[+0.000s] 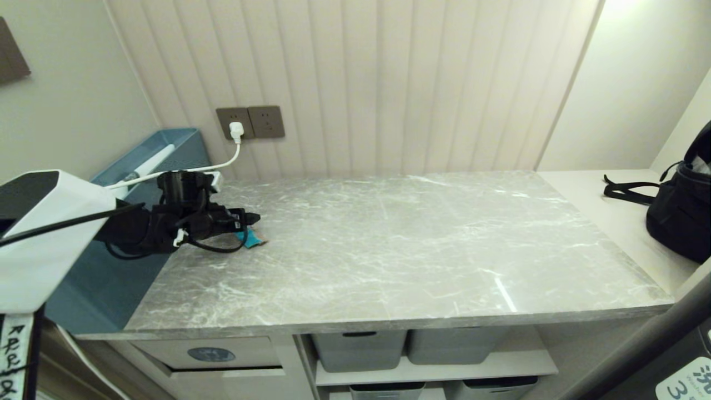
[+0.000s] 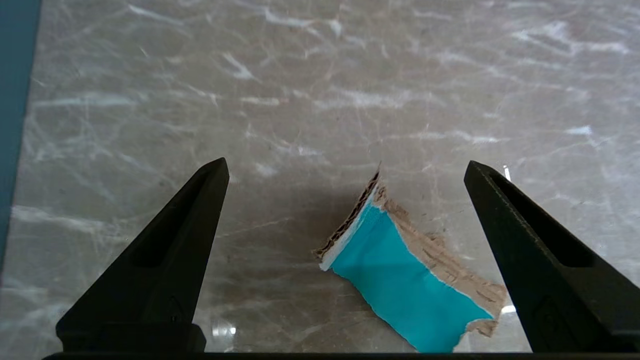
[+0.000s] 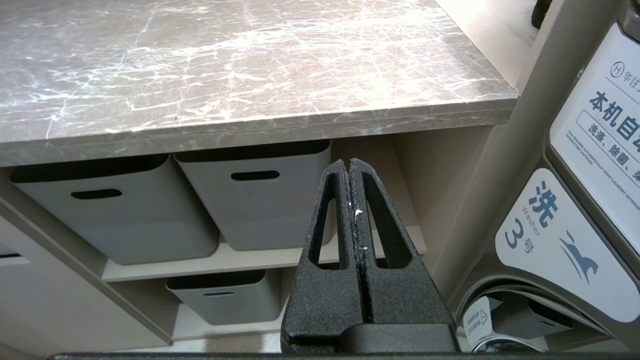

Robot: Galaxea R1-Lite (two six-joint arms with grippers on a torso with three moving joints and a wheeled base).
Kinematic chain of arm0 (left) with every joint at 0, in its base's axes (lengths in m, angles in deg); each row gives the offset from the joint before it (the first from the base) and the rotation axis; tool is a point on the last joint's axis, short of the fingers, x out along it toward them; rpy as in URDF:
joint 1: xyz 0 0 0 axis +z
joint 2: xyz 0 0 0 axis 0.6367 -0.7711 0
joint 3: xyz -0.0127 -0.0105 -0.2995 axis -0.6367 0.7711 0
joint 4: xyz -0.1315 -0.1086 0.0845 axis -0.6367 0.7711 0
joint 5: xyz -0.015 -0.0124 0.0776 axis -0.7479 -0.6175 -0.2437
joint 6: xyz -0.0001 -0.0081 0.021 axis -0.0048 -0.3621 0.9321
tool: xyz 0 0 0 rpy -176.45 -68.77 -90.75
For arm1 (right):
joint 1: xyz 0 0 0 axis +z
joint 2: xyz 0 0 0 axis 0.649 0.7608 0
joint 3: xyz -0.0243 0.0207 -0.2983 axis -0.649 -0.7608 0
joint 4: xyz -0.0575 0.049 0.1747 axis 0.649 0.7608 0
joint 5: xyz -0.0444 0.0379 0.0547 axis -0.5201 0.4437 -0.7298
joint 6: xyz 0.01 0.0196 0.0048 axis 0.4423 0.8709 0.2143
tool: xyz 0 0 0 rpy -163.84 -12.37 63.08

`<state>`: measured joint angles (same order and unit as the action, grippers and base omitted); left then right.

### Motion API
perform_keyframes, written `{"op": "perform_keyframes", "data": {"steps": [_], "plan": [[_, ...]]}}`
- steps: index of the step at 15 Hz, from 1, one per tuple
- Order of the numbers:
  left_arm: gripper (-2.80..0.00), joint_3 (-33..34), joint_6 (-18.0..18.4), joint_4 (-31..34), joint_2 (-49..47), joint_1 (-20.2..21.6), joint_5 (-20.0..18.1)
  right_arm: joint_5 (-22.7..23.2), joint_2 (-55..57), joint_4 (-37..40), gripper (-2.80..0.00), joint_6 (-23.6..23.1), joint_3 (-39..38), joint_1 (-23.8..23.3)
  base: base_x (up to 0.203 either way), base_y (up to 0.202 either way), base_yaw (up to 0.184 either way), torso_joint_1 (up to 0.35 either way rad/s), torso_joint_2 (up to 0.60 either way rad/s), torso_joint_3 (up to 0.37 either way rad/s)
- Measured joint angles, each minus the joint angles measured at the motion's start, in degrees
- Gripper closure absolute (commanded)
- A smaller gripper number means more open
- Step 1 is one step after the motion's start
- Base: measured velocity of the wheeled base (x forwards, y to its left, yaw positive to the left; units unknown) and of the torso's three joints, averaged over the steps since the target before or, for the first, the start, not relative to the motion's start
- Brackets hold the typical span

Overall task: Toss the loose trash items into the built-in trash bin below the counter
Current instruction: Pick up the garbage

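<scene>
I need to pick up the cardboard scrap next with my left gripper, by its exposed corrugated end [image 1: 241,235] [image 2: 354,227]. Then I can throw it into the built-in trash bin.
A turquoise-and-white cardboard scrap [image 1: 253,239] with a torn brown edge lies flat on the grey marble counter [image 1: 416,250] near its left end, about midway between front and back. My left gripper [image 1: 251,218] hovers just above it. In the left wrist view the gripper [image 2: 346,164] is open wide and the scrap [image 2: 400,270] lies between the two fingers, touching neither and nearer one finger [image 2: 530,250]. The built-in trash bin [image 1: 166,354], a beige flap with a blue oval label, sits under the counter's left end. My right gripper [image 3: 348,164] is shut and empty, parked below the counter's front edge.
A long blue box [image 1: 139,161] stands on the counter's left end, with a white plug and cable [image 1: 236,131] running from the wall socket. Grey tubs [image 1: 358,351] fill the shelves below. A black bag [image 1: 683,211] sits on the cream surface [image 1: 605,216] at right. A washer panel [image 3: 550,225] stands beside the right gripper.
</scene>
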<state>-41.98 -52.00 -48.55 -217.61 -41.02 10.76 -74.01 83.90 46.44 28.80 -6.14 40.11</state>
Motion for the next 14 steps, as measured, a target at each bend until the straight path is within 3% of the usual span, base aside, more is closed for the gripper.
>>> {"op": "perform_keyframes", "data": {"steps": [2, 3, 14], "plan": [[-2.8, -0.1, 0.0, -0.3, -0.5, 0.0, 0.0, 0.0, 0.0, 0.0, 0.0, 0.0, 0.0, 0.0, 0.0, 0.0, 0.0, 0.0, 0.0, 0.0], [0.0, -0.2, 0.0, -0.3, -0.7, 0.0, 0.0, 0.0, 0.0, 0.0, 0.0, 0.0, 0.0, 0.0, 0.0, 0.0, 0.0, 0.0, 0.0, 0.0], [0.0, 0.7, -0.1, -0.4, -1.3, 0.3, -0.1, 0.0, 0.0, 0.0, 0.0, 0.0, 0.0, 0.0, 0.0, 0.0, 0.0, 0.0, 0.0, 0.0]]}}
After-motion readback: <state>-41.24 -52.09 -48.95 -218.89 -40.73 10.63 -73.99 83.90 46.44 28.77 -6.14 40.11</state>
